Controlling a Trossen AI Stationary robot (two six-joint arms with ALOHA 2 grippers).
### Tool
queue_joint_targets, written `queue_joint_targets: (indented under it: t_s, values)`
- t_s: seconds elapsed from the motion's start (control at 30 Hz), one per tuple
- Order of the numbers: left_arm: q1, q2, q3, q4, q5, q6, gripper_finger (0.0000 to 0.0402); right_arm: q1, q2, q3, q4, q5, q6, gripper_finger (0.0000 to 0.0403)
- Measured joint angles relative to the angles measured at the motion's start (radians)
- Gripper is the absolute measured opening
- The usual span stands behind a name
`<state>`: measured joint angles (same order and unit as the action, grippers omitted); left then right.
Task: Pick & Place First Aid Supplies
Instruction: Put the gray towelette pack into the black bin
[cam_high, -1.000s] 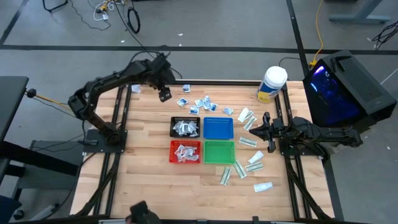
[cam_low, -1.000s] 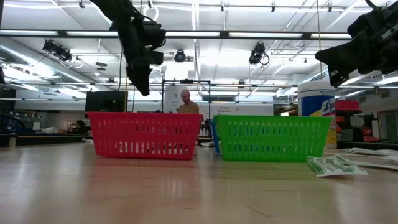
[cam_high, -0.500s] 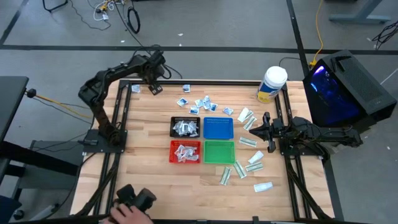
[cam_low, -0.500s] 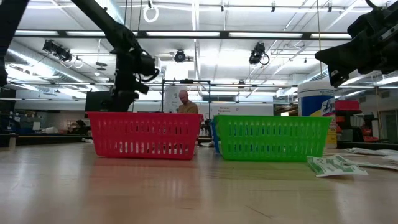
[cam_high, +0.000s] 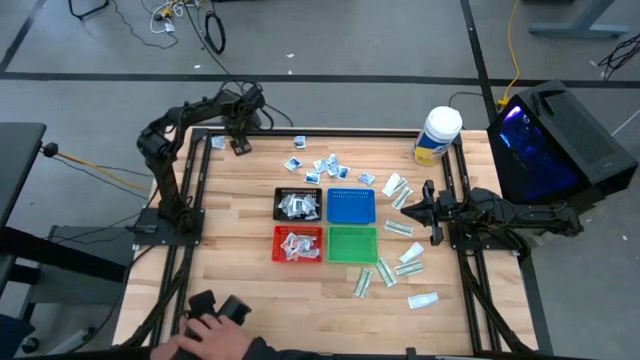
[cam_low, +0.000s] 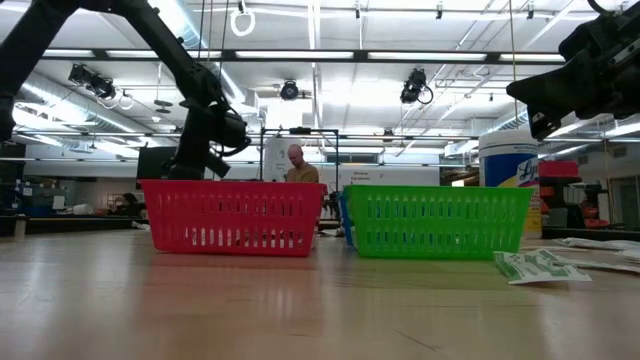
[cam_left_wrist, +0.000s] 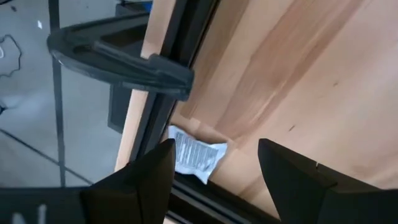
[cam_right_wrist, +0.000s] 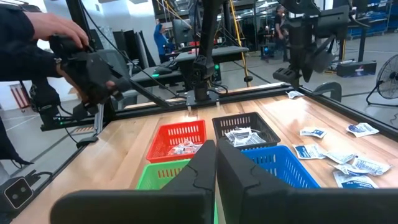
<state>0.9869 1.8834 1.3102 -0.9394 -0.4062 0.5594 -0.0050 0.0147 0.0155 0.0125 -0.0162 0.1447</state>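
The left gripper isn't ready to grip the white packet (cam_left_wrist: 196, 155) by the dark rail (cam_left_wrist: 163, 118) yet: its fingers are open but still off to one side of the packet, not around it, so it needs to move across to the packet before closing can grip it.
A small white towelette pack with gray print (cam_left_wrist: 196, 160) lies flat in the table's far left corner (cam_high: 218, 143), against the dark frame rail. My left gripper (cam_left_wrist: 214, 163) hangs open off to one side of it, pointing steeply down with its fingers not yet around it, and touches nothing (cam_high: 239, 146). More square white packets (cam_high: 322, 166) are scattered behind the trays. Longer white-and-green packets (cam_high: 398, 190) lie at the right. The black tray (cam_high: 298, 204) and the red tray (cam_high: 298, 244) hold packets. My right gripper (cam_high: 428, 205) waits shut and level at the right edge.
The blue tray (cam_high: 351, 206) and green tray (cam_high: 352, 244) stand beside the black and red ones at mid-table. A big white jar with a yellow label (cam_high: 437, 135) stands at the far right. A person's hand with a dark device (cam_high: 215, 322) is at the near edge.
My left gripper has swung from behind the trays toward the table's far left corner and gone down, tipping to point more steeply downward; its fingers stay open. A person's hand with a dark device has come in at the near edge.
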Motion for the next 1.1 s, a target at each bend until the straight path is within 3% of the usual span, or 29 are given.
queue_joint_targets:
  t_s: [0.3, 0.6, 0.77, 0.9, 1.1]
  values:
    - [0.003, 0.015, 0.0, 0.008, -0.016, 0.025, 0.0236, 0.0, 0.0, 0.0, 0.0, 0.0, 0.0, 0.0018]
    - [0.027, 0.015, 0.0, -0.113, -0.093, -0.088, 0.0236, 0.0, 0.0, 0.0, 0.0, 0.0, 0.0, 0.0018]
    - [0.031, 0.015, 0.0, -0.111, -0.196, -0.176, 0.0229, 0.0, 0.0, 0.0, 0.0, 0.0, 0.0, 0.0018]
    - [0.031, 0.015, 0.0, -0.106, -0.219, -0.162, 0.0189, 0.0, 0.0, 0.0, 0.0, 0.0, 0.0, 0.0018]
    - [0.031, 0.015, 0.0, -0.059, -0.221, -0.147, 0.0089, 0.0, 0.0, 0.0, 0.0, 0.0, 0.0, 0.0018]
